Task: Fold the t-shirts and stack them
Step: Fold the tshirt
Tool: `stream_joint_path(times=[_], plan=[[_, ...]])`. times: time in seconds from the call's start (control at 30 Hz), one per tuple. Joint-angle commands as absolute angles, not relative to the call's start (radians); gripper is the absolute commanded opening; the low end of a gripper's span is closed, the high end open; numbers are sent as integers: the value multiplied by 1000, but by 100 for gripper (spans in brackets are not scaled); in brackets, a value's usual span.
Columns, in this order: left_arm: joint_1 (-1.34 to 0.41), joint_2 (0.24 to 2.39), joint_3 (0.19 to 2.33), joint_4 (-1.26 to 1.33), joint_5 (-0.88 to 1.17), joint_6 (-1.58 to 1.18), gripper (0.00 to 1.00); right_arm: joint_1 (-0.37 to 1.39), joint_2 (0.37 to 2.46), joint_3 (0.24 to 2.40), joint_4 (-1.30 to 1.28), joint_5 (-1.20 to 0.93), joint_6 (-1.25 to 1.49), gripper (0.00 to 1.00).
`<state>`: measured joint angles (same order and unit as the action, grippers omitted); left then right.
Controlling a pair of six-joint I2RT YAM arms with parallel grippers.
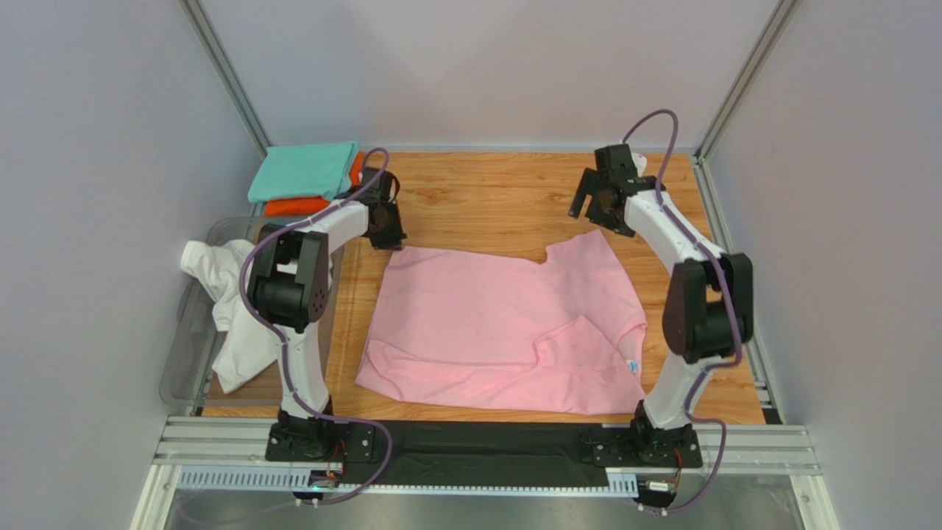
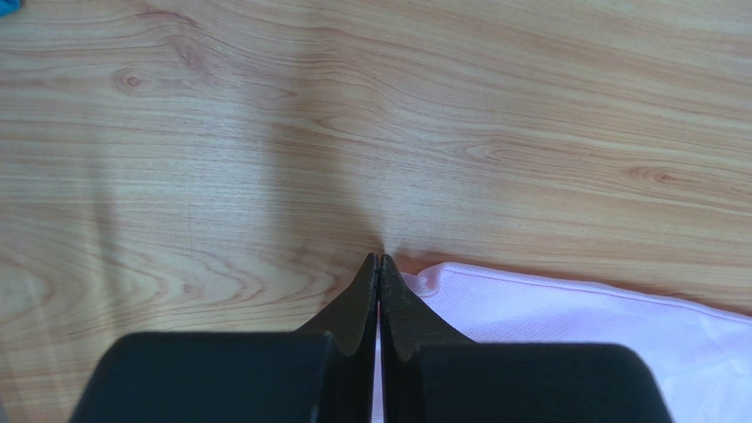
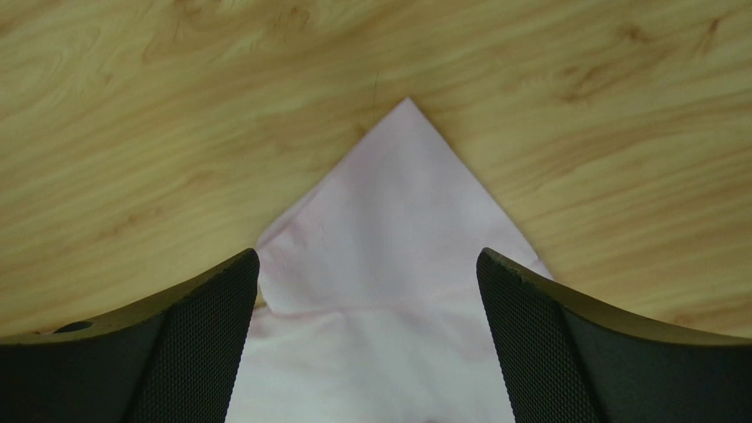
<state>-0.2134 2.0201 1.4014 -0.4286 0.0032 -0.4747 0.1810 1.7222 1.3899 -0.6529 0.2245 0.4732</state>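
Observation:
My right gripper grips the light pink t-shirt's free far corner (image 1: 597, 234) (image 3: 407, 116) next, matching my left gripper's corner of it. Then it folds the t-shirt's far edge nearward evenly.
The light pink t-shirt (image 1: 503, 326) lies spread on the wooden table, with one sleeve folded in at the near right. My left gripper (image 1: 388, 230) sits at its far-left corner, jaws shut (image 2: 379, 259), with pink cloth (image 2: 565, 322) showing in the slit between the fingers. My right gripper (image 1: 598, 205) hovers open over the far-right corner (image 3: 397, 203), fingers wide apart (image 3: 366, 256) and holding nothing. A white t-shirt (image 1: 230, 300) lies crumpled at the left. Folded teal (image 1: 304, 168) and orange (image 1: 296, 207) tees are stacked at the back left. A bit of a blue tee shows at the bottom of the stack.
A clear plastic bin (image 1: 182, 353) stands on the table's left end under the white shirt. Metal frame posts and grey walls close in the back and sides. A black strip (image 1: 487, 447) runs along the near edge between the arm bases.

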Motion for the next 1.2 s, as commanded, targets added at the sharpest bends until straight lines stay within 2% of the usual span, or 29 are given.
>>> stream_joint_path(times=[0.0,0.17,0.3,0.53,0.63,0.73,1.0,1.17], plan=[[-209,1959,1390,-420,3,-434,0,155,1932,1555,-670,284,428,94],[-209,1956,1387,-408,5,-423,0,144,2141,1822,-768,298,399,92],[-209,1957,1382,-388,32,-429,0,132,2233,1903,-788,304,396,87],[-209,1948,1378,-388,23,-430,0,121,2284,1879,-793,314,406,74],[-209,1942,1371,-387,18,-430,0,117,2292,1858,-793,311,414,61],[-209,1940,1371,-387,17,-430,0,117,2289,1835,-799,298,419,55],[-209,1939,1368,-383,23,-434,0,117,2247,1769,-802,304,437,46],[-209,1928,1362,-382,28,-437,0,117,2227,1744,-802,321,449,18]])
